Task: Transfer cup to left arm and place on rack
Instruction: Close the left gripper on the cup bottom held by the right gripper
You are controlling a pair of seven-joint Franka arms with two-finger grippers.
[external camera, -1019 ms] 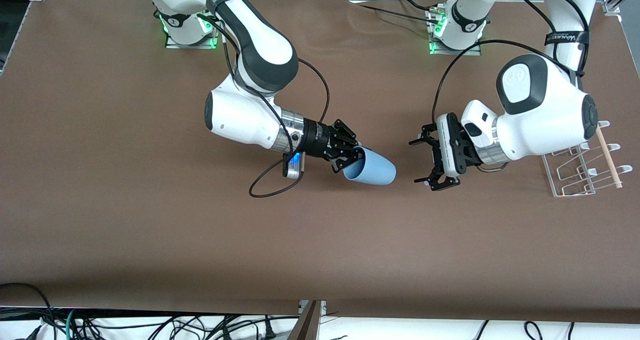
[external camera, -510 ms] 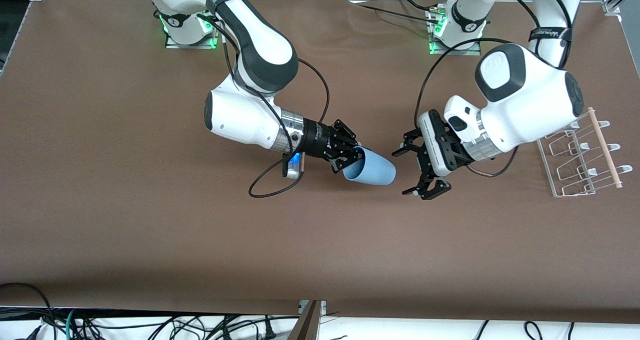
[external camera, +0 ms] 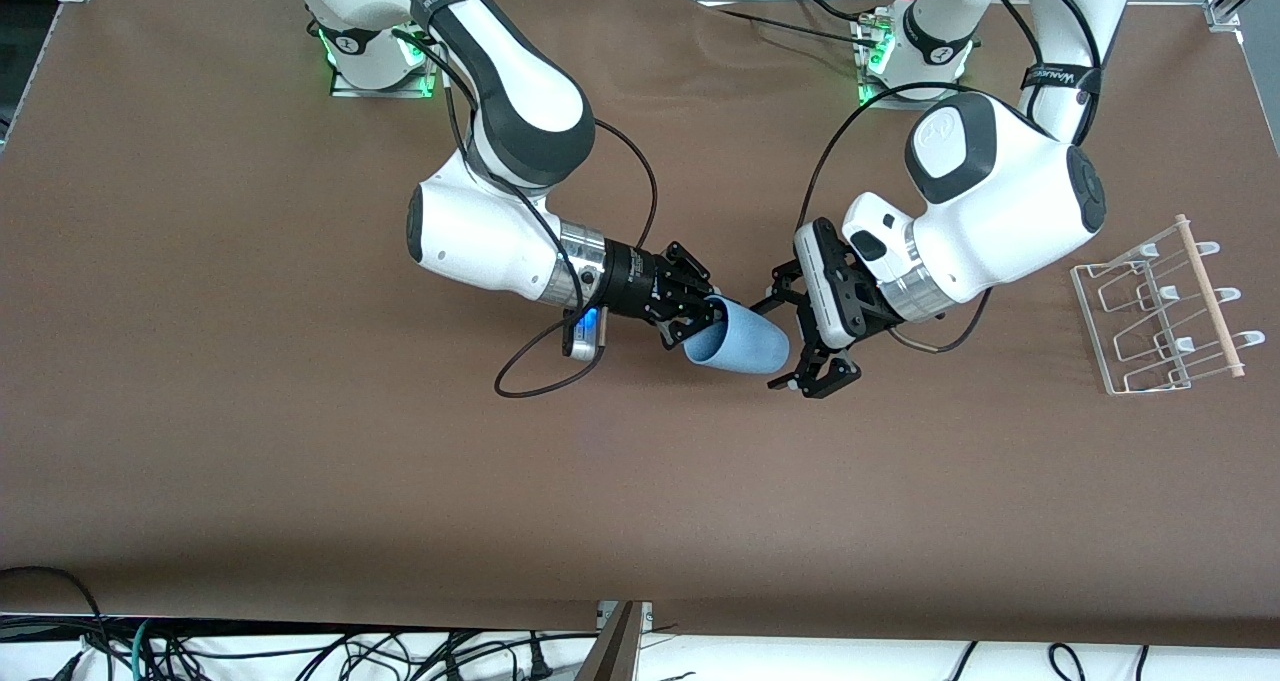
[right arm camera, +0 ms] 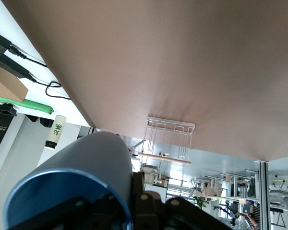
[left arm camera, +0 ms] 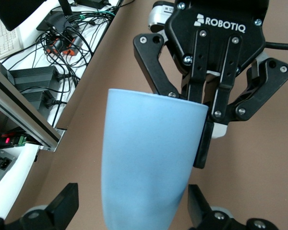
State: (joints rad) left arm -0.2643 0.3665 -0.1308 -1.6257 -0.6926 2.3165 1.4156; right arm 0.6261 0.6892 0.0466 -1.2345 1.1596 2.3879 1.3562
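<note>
I should next grip the light-blue cup by its base end [external camera: 771,347] with my left gripper, to take the cup over for the rack [external camera: 1209,296].
The light-blue cup [external camera: 742,339] is held tilted above the middle of the table. My right gripper [external camera: 703,318] is shut on its rim, one finger inside and one outside. My left gripper [external camera: 786,342] is open, its two fingers either side of the cup's base without touching it. In the left wrist view the cup [left arm camera: 149,158] fills the middle, between my left gripper's fingers [left arm camera: 62,207], with the right gripper [left arm camera: 205,120] pinching the rim. In the right wrist view the cup [right arm camera: 91,163] shows behind the right gripper's fingers [right arm camera: 130,194]. The white wire rack [external camera: 1209,296] stands at the left arm's end of the table.
A black cable [external camera: 540,381] loops from the right wrist down to the table, nearer the front camera than the wrist. The rack also shows in the right wrist view [right arm camera: 168,143]. Both arm bases [external camera: 375,56] stand along the table's back edge.
The left arm has swung toward the cup; its open fingers now straddle the cup's base. The right arm and the cup have stayed still.
</note>
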